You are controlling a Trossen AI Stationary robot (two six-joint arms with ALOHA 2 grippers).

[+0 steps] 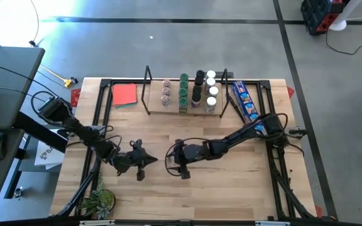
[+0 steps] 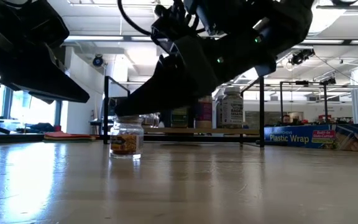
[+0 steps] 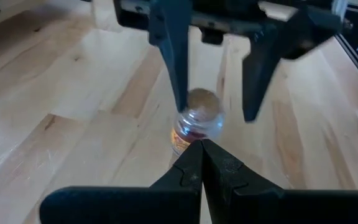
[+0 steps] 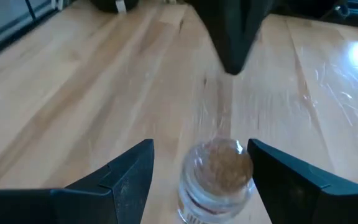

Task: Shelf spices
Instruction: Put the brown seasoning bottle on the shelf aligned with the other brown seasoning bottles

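Note:
The clear jar needs to stand on the shelf with the other spices, so my right gripper will next grab the jar by its glass body [image 4: 211, 200].
A small clear spice jar [image 4: 218, 176] with brownish contents and a yellow-and-red label stands upright on its base on the bare table, left of the middle [image 2: 127, 140]. My right gripper [image 4: 201, 149] is open, low over the table, one finger on either side of the jar; I see no touch. My left gripper [image 3: 202, 146] is shut and points at the jar from the left, just short of it [image 1: 151, 161]. The light-wood shelf [image 1: 154, 100] with black uprights stands at the far edge and holds several jars [image 1: 197, 88] with green, black and white lids.
A red card [image 1: 124, 94] lies left of the shelf, a long blue packet [image 1: 245, 102] right of it. A small plant [image 1: 99, 202] sits at the near left corner. Black frame rails [image 1: 275, 157] run along the table's sides. Bare wood lies near the front.

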